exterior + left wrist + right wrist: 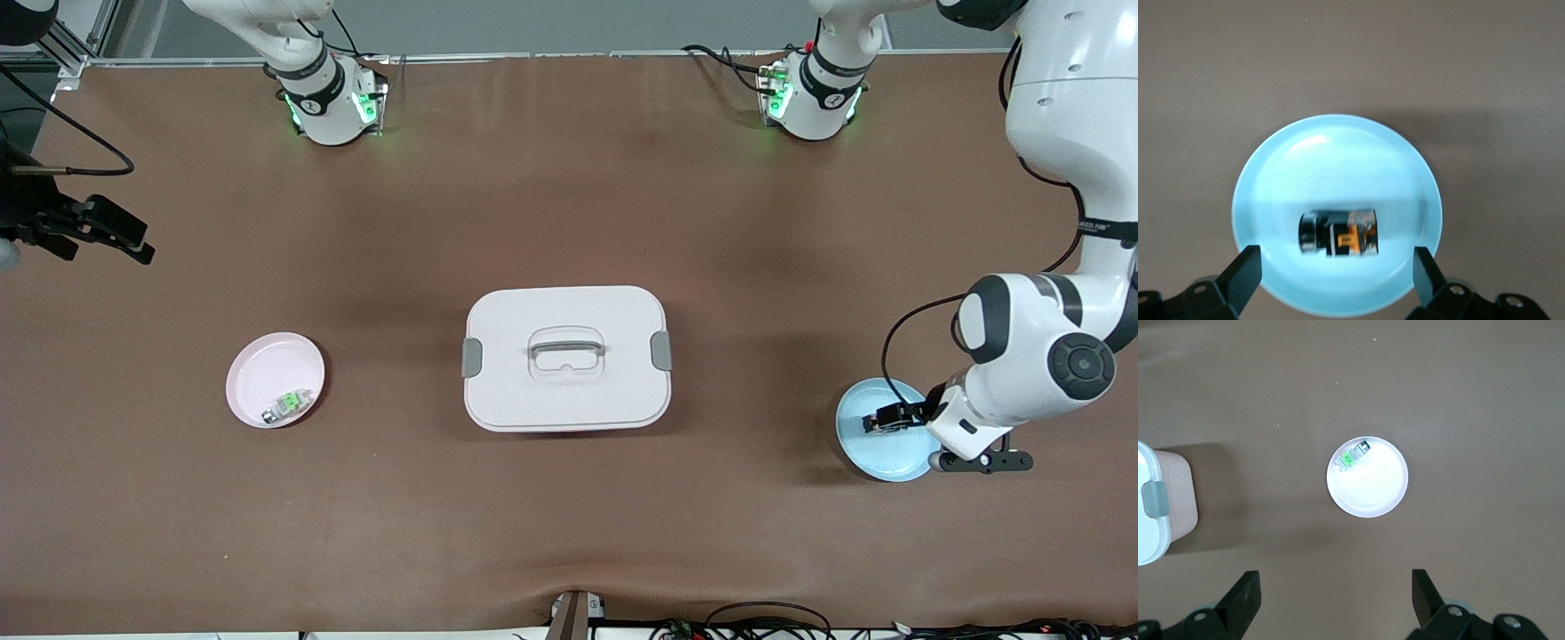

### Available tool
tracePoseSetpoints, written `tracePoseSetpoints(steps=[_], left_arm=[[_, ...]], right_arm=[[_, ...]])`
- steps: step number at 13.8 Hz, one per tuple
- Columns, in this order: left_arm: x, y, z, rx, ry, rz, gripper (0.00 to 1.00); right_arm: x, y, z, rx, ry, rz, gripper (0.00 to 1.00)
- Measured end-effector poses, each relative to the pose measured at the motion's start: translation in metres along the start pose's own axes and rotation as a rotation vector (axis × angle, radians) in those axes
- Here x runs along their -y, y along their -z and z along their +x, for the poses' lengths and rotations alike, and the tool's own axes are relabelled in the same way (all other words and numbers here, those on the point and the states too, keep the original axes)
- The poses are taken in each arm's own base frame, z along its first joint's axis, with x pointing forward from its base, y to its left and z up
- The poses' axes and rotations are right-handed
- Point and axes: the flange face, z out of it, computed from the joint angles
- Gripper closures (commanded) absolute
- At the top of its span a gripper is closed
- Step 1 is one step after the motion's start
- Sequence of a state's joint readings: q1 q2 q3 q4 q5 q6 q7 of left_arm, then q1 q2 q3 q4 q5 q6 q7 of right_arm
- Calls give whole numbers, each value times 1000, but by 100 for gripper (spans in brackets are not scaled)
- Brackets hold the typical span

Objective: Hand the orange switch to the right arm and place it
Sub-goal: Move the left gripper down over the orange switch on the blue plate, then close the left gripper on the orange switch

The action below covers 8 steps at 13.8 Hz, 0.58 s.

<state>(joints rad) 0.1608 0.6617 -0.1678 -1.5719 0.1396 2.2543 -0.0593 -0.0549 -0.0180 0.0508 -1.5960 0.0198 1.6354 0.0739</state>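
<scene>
Next, my left gripper grabs the orange switch by its round black cap (pixel 1309 233) and its clear end (pixel 1368 232) to pass the switch to my right arm.
The orange switch (pixel 1338 233), a small black block with an orange face, lies on its side in the pale blue plate (pixel 1338 157). My left gripper (pixel 1336 275) hangs low over that plate, open, with a fingertip on either side of the switch and touching nothing. In the front view the blue plate (pixel 889 460) sits at the left arm's end of the table, and the left gripper (pixel 889 418) covers the switch. My right gripper (pixel 114 234) waits high at the right arm's end, open and empty (pixel 1336 593).
A pink plate (pixel 260 369) holding a silver-and-green switch (pixel 289 404) sits toward the right arm's end. A white lidded box (pixel 566 356) with grey latches stands mid-table. The brown mat around them is bare. Cables run along the table edge nearest the front camera.
</scene>
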Motion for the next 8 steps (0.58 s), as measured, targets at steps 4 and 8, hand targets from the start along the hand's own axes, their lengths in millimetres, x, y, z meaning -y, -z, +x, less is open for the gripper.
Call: tracePoseSetpoints(steps=[4,8], left_arm=[[-2,-36,-3,25,-4,-8,0],[2,-42,-2,27,-52,47,0]], right_arm=[[0,0,0,0,0,0,0],[0,0,0,0,0,0,0]])
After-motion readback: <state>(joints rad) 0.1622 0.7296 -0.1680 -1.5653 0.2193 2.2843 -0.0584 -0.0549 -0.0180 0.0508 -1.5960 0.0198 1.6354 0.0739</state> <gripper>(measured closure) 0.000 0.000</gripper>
